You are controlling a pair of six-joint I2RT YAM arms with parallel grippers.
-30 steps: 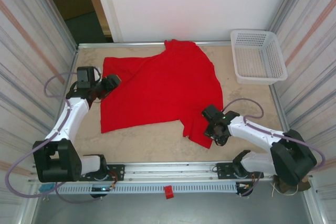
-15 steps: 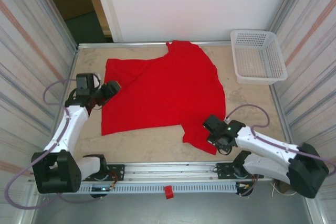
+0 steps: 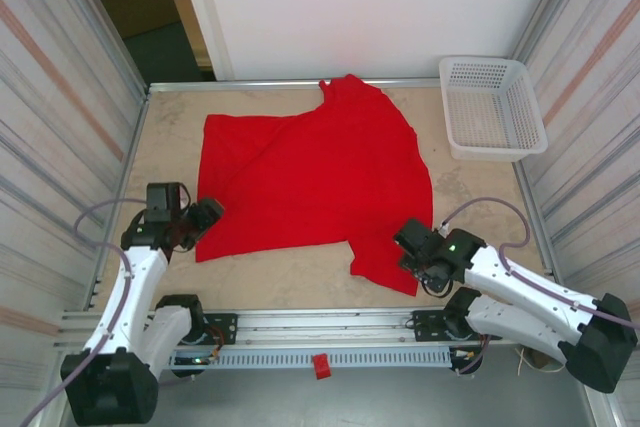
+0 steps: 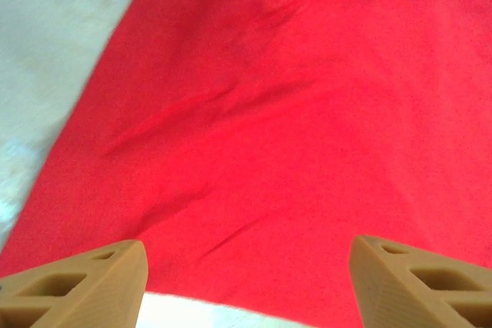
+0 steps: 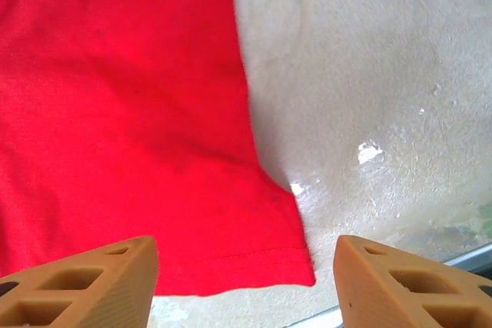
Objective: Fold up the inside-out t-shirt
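Note:
Next, my right gripper grabs the t-shirt's near sleeve at its outer hem corner to fold that sleeve over the t-shirt's body.
The inside-out t-shirt, plain bright red, lies spread flat across the middle of the table, with one sleeve pointing to the near right. My left gripper hovers at the shirt's near left corner. Its jaws are open and nothing is held. In the left wrist view the shirt's edge runs between the tan fingers. My right gripper stands open just right of the sleeve. In the right wrist view the sleeve hem lies between its fingers, which do not touch it.
A white lattice basket stands at the far right corner. Bare beige tabletop runs right of the shirt and along the near edge. Pale striped curtains close in both sides, and the rail with the arm bases runs along the front.
My left arm has drawn back along the shirt's left edge to its near left corner. The right arm has moved nearer the front edge. The shirt has shifted slightly towards the near right.

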